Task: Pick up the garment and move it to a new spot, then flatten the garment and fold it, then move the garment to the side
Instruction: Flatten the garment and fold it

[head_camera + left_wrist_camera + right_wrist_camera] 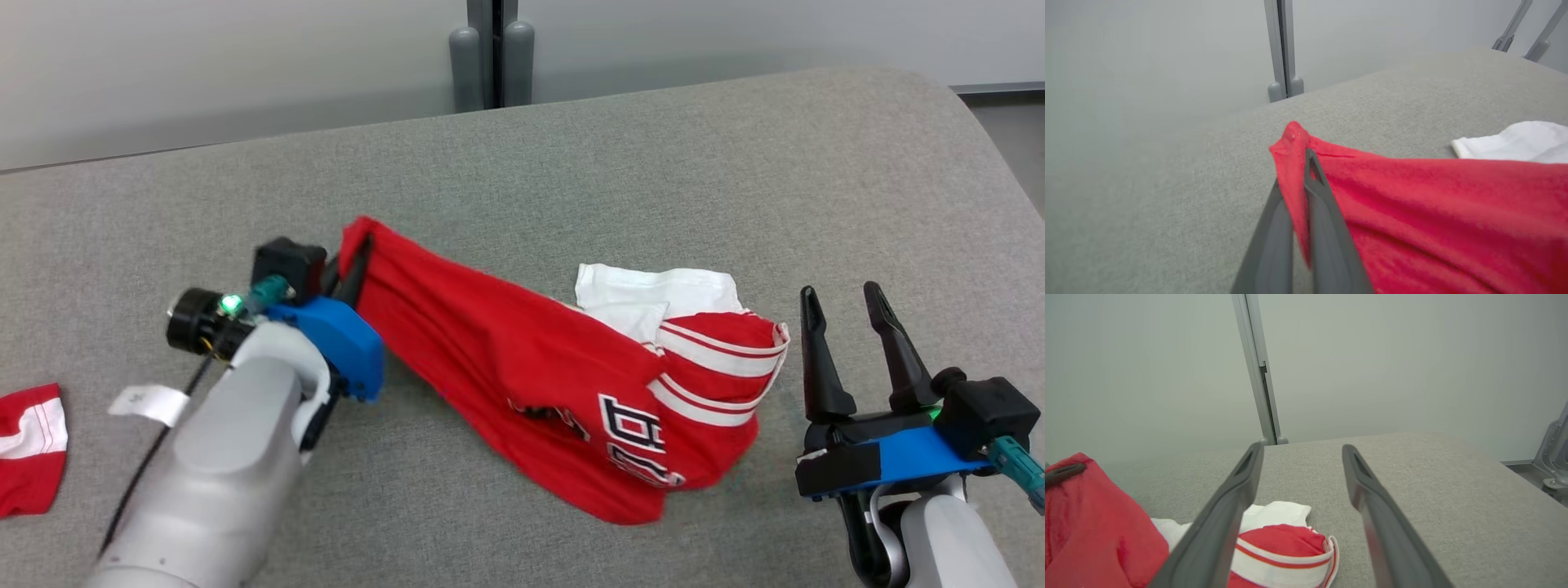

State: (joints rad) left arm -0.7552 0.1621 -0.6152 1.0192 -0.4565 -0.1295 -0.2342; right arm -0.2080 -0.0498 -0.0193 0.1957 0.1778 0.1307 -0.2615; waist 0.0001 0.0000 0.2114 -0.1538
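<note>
The robot's right gripper will next grab the jersey (529,372) by its white striped trim at the raised fold (778,343), to move and flatten it.
The garment (506,367) is a red jersey with white striped trim and dark lettering, lying crumpled across the middle of the grey padded table (620,163). My left gripper (355,261) is shut on the garment's upper left corner, lifting it a little into a peak. In the left wrist view the two fingers (1327,212) pinch a fold of the red garment (1433,212). My right gripper (845,306) stands open just right of the garment's striped end, with nothing between its fingers. In the right wrist view the striped end (1282,555) lies below the left finger (1224,522).
A white part of the cloth (653,290) sticks out behind the garment. Another red and white piece (28,445) lies at the table's left edge. A grey post (490,53) stands behind the table. The table's rounded far right corner (939,98) is bare.
</note>
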